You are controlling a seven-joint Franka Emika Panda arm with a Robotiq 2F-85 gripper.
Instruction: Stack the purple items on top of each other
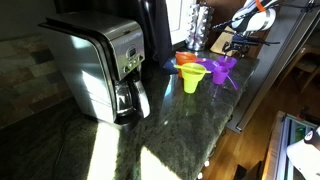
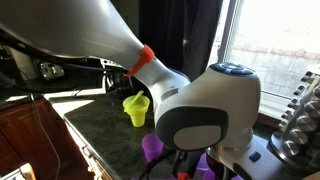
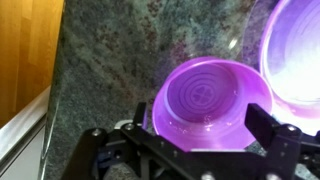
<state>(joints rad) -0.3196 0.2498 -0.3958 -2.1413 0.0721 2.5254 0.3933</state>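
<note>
The purple cup needs to be stacked, so my gripper will next grab it by its wide rim, with one finger on each side. The cup's narrow base will stay free.
In the wrist view a purple cup (image 3: 208,98) stands wide end up on the granite, right under my gripper (image 3: 199,119). The jaws are open, one finger (image 3: 258,122) on each side of its rim, and I cannot tell whether they touch it. A second purple cup (image 3: 296,48) sits close beside it at the upper right, cut off by the frame. In an exterior view the purple cups (image 1: 224,69) stand near the counter's edge below the gripper (image 1: 238,47). In an exterior view the two show as one (image 2: 152,147) and another (image 2: 205,166), partly hidden by the arm.
A yellow-green cup (image 1: 192,79) and an orange cup (image 1: 187,61) stand just beside the purple ones. A steel coffee maker (image 1: 105,65) fills the counter's near side, and a rack (image 1: 198,22) stands by the window. The counter edge (image 3: 40,110) drops to wooden floor.
</note>
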